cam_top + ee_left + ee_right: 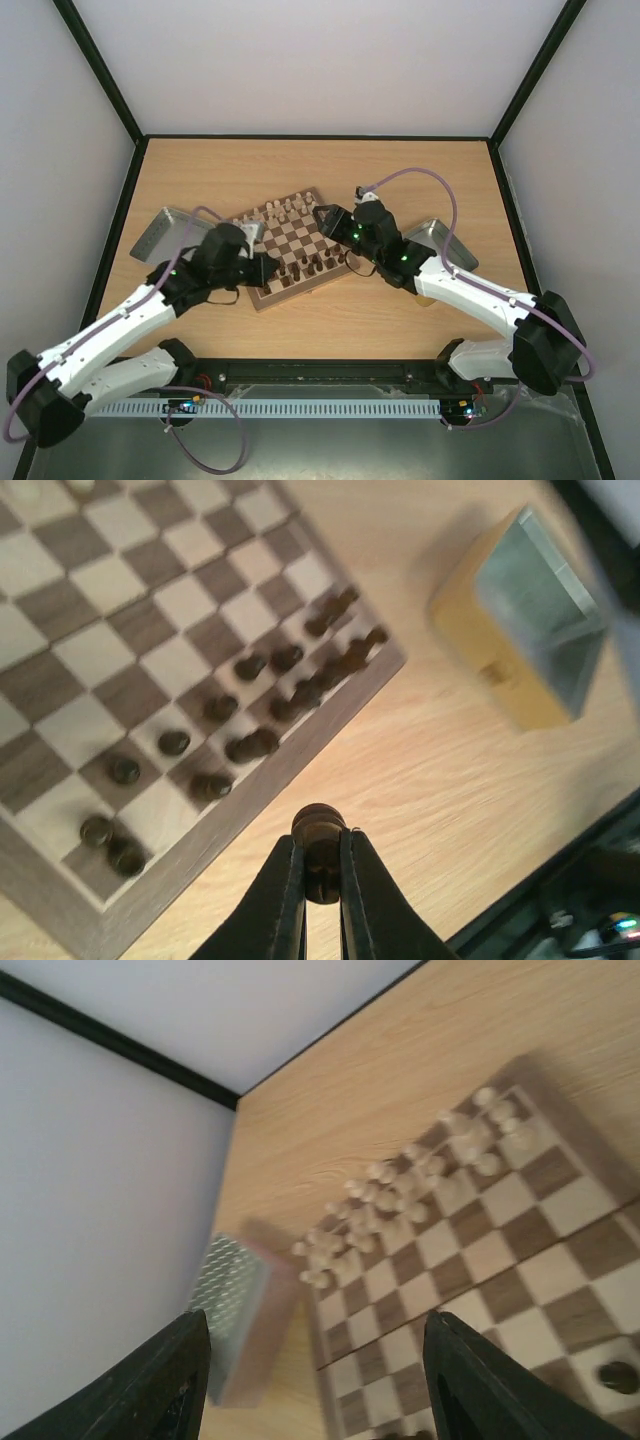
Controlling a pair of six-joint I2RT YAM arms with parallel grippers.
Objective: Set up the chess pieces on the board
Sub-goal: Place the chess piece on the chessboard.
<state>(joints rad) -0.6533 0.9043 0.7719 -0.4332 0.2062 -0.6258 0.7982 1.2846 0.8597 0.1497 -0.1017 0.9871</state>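
My left gripper should keep hold of the dark brown piece (319, 825) and lower it about 12 cm to the empty light near-edge square before letting go, since the piece is still short of it.
The board (290, 240) lies turned at an angle mid-table. Cream chess pieces (285, 208) line its far edge and dark brown ones (310, 265) its near edge. My left gripper (320, 848) is shut on a dark brown piece (319, 825), held over bare table just off the board's border (250, 800), with rows of dark pieces (250, 745) close by. In the top view the left gripper (268, 270) sits at the board's near-left edge. My right gripper (315, 1380) is open and holds nothing. It hovers over the board's right side (325, 215), looking toward the cream pieces (400, 1190).
A silver metal tray (160, 232) stands left of the board and another (440, 240) to its right, under the right arm. One tray (535, 620) shows in the left wrist view and one (235, 1300) in the right wrist view. Walls enclose the table.
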